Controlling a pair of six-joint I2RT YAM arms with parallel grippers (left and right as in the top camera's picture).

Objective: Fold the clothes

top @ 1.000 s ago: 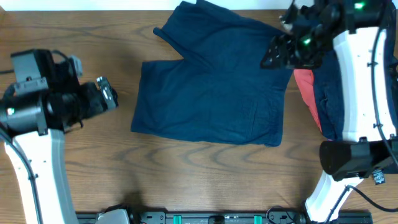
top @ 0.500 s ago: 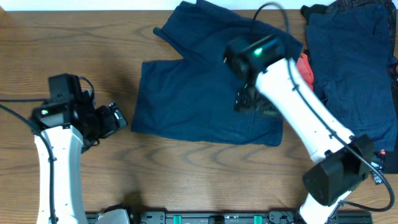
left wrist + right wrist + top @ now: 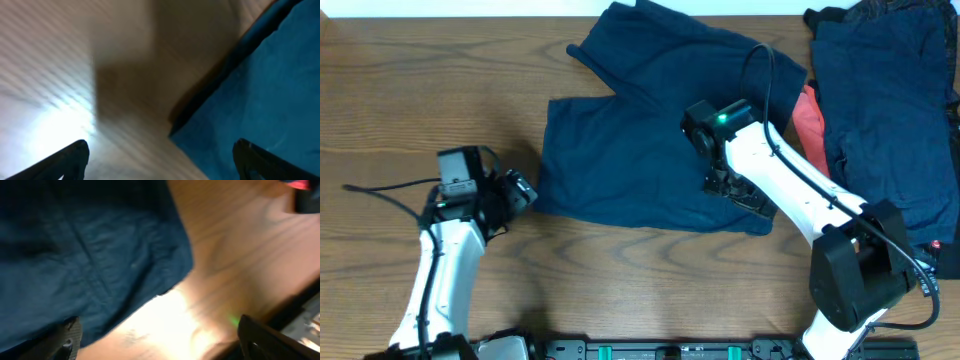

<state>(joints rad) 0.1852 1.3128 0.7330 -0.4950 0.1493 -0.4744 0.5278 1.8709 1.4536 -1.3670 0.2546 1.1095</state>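
Note:
I should next use my left gripper to grab the navy shorts' near corner (image 3: 542,205) (image 3: 181,140), which is opposite my right gripper's corner. Then the shorts' near edge can be folded over.
The navy shorts (image 3: 640,150) lie spread flat on the wooden table, two short legs pointing left and up. My left gripper (image 3: 523,192) is open, hovering at the shorts' lower left corner (image 3: 260,95); that corner lies between its fingertips (image 3: 160,160). My right gripper (image 3: 738,190) is open over the shorts' lower right corner (image 3: 90,255), its fingertips (image 3: 165,337) spanning cloth edge and bare wood. A coral-red piece (image 3: 810,125) peeks out beside a pile of navy garments (image 3: 885,110) at the right.
The wooden table (image 3: 620,280) runs to a front rail with green clips (image 3: 680,350). The right arm's base (image 3: 865,275) stands at the lower right, near the clothes pile.
My left arm has come down, lowering its gripper to the shorts' lower left corner. My right arm has come away from the pile and down to the shorts' lower right corner.

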